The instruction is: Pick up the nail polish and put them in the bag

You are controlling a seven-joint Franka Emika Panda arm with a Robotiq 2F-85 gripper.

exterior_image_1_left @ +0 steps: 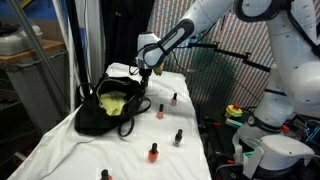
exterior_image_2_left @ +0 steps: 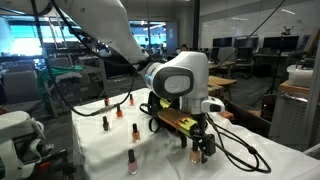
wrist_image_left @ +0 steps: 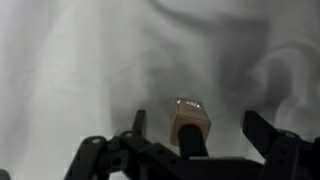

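Note:
My gripper needs to close on the nail polish bottle now. Both fingers reach down past the bottle's black cap and are on either side of the pale orange body (wrist_image_left: 189, 112).
In the wrist view a nail polish bottle (wrist_image_left: 190, 122) with a pale orange body and a black cap stands on white cloth between my fingers, touching neither. My gripper (wrist_image_left: 200, 130) is open around it. In an exterior view the gripper (exterior_image_1_left: 146, 80) hangs just right of the black bag (exterior_image_1_left: 100, 112), whose yellowish-green inside faces up. Several more nail polish bottles (exterior_image_1_left: 159, 110) stand on the cloth to the right and front. Seen from the opposite side, the gripper (exterior_image_2_left: 202, 152) fills the foreground and hides most of the bag (exterior_image_2_left: 172, 120).
A white cloth (exterior_image_1_left: 80, 155) covers the table. A black looped strap or cable (exterior_image_2_left: 240, 152) lies on the cloth beside the gripper. Loose bottles (exterior_image_2_left: 131, 160) are spread across the table's near half. My white robot base (exterior_image_1_left: 275, 120) stands off the table's side.

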